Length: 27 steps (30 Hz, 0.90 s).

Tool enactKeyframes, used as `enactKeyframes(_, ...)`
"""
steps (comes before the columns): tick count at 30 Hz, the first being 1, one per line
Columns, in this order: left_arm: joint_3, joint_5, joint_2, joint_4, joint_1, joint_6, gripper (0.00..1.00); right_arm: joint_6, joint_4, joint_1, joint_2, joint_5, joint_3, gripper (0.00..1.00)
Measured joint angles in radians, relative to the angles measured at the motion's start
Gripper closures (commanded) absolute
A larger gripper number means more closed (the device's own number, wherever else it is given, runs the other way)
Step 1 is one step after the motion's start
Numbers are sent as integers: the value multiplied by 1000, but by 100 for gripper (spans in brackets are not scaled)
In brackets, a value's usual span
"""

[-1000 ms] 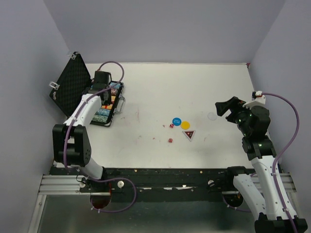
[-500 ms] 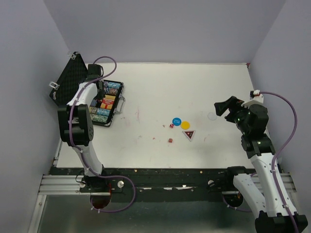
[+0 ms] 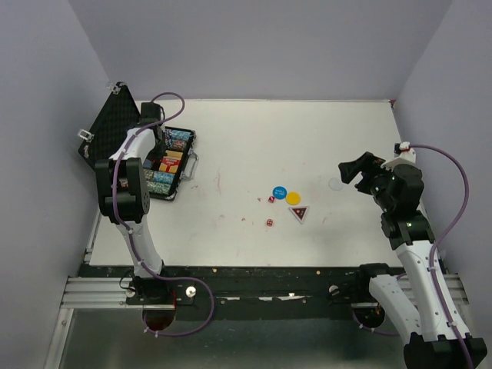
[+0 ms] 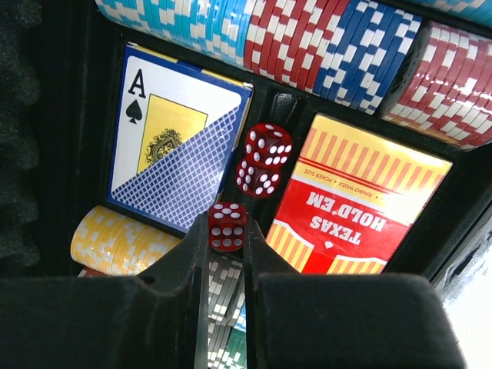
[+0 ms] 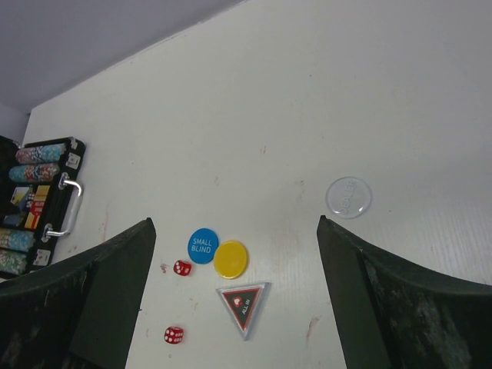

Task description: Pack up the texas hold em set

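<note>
The red die (image 4: 227, 227) is low above the slot's empty end between both decks and would come to rest inside, so I will open my left gripper.
The black case (image 3: 187, 137) lies open at the table's far left, its foam lid (image 3: 111, 137) tilted back. My left gripper (image 3: 157, 140) hovers over it, shut on a red die (image 4: 227, 227). Two more red dice (image 4: 263, 160) lie in a slot between an ace-of-spades deck (image 4: 173, 146) and a red "Texas Hold'em" deck (image 4: 361, 207), with chip rows (image 4: 307, 42) around them. On the table lie two red dice (image 3: 270, 210), a blue disc (image 3: 279, 192), a yellow disc (image 3: 294, 197), a dark triangular token (image 3: 298, 213) and a clear dealer disc (image 3: 335, 184). My right gripper (image 3: 350, 171) is open and empty beside the dealer disc.
The right wrist view shows the blue disc (image 5: 201, 245), yellow disc (image 5: 231, 258), triangular token (image 5: 244, 299), both table dice (image 5: 182, 267) (image 5: 174, 335), dealer disc (image 5: 348, 197) and the case's metal handle (image 5: 61, 207). Grey walls close the table's back and sides.
My left gripper has moved back and left over the case, toward the lid. The right arm has barely moved.
</note>
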Motion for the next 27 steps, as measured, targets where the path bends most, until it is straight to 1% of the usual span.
enactKeyframes(12,0,1,1,-32,-3,1,78,-1,0,0,1,0,0,6)
enactKeyframes(17,0,1,2,-36,-8,3,73,-1,0,0,1,0,0,6)
enactKeyframes(20,0,1,2,-37,-9,4,72,-1,0,0,1,0,0,6)
enactKeyframes(21,0,2,2,-37,-9,4,70,-1,0,0,1,0,0,6)
enactKeyframes(27,0,2,2,-38,-9,4,66,-1,0,0,1,0,0,6)
